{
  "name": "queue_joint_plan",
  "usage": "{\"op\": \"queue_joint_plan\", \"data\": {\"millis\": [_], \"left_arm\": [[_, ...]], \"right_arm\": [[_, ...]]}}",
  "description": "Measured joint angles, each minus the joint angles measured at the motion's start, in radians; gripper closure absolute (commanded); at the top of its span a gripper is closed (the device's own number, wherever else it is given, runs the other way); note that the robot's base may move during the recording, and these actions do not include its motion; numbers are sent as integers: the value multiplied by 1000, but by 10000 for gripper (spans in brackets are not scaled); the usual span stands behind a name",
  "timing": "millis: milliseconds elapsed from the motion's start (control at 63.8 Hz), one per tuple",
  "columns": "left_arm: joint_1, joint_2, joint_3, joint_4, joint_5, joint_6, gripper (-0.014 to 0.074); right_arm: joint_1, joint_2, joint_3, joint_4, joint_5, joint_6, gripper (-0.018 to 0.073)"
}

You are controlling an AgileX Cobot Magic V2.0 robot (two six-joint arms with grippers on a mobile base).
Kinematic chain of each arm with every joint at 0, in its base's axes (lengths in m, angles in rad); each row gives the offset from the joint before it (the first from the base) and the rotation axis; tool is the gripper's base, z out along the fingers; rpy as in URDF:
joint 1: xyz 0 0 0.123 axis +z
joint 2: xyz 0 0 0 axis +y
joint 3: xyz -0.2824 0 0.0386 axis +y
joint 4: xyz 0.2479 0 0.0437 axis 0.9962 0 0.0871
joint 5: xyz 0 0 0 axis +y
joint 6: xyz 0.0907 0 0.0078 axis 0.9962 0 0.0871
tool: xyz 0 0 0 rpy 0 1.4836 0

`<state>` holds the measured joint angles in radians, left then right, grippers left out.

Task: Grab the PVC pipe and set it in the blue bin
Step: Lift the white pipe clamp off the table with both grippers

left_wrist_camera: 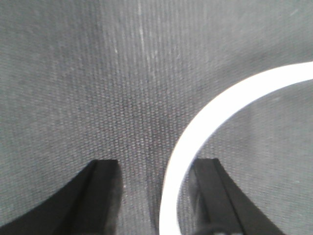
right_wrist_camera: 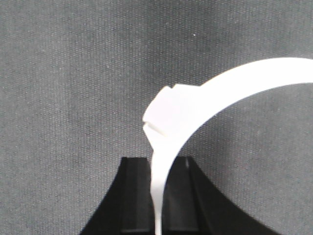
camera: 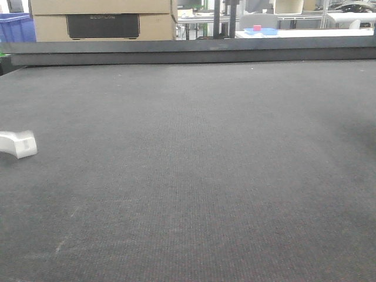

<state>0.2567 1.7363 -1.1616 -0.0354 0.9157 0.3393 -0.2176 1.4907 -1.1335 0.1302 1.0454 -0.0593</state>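
Observation:
The PVC pipe should go in the blue bin, so the left gripper should next take it by its curved white band [left_wrist_camera: 199, 128].
The PVC pipe [right_wrist_camera: 176, 110] is a thin white curved plastic piece with a blocky step on it. My right gripper [right_wrist_camera: 160, 164] is shut on its lower end, and the piece arcs up and off to the right above the grey mat. My left gripper [left_wrist_camera: 155, 166] is open. A white curved band [left_wrist_camera: 199, 128] passes between its fingers, close to the right one; I cannot tell if they touch. In the front view a small white piece [camera: 19, 144] lies at the left edge. Neither gripper shows there. A blue bin [camera: 14, 26] stands behind the table, far left.
The grey mat [camera: 194, 176] covers the table, with a dark raised rail [camera: 188, 53] at its far edge. Cardboard boxes [camera: 103, 20] stand behind it. A blue tray [camera: 261, 30] with a pink thing sits far back right.

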Motion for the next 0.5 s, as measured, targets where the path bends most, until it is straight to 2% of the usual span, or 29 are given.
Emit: {"op": "queue_joint_plan", "data": {"millis": [141,251,360,501], "left_arm": [[0,22,-1,2,13,8,358],[0,28,-2,0,23,14,393],[0,37,-4,-3,33,16,464],[0,38,-8,0,42,18,596]], "right_arm": [[0,0,0,0,-5,0,715],[0,0,0,0,-16,0,715],[0,0,0,0,-25,0,715],[0,0,0,0,-27,0,715]]}}
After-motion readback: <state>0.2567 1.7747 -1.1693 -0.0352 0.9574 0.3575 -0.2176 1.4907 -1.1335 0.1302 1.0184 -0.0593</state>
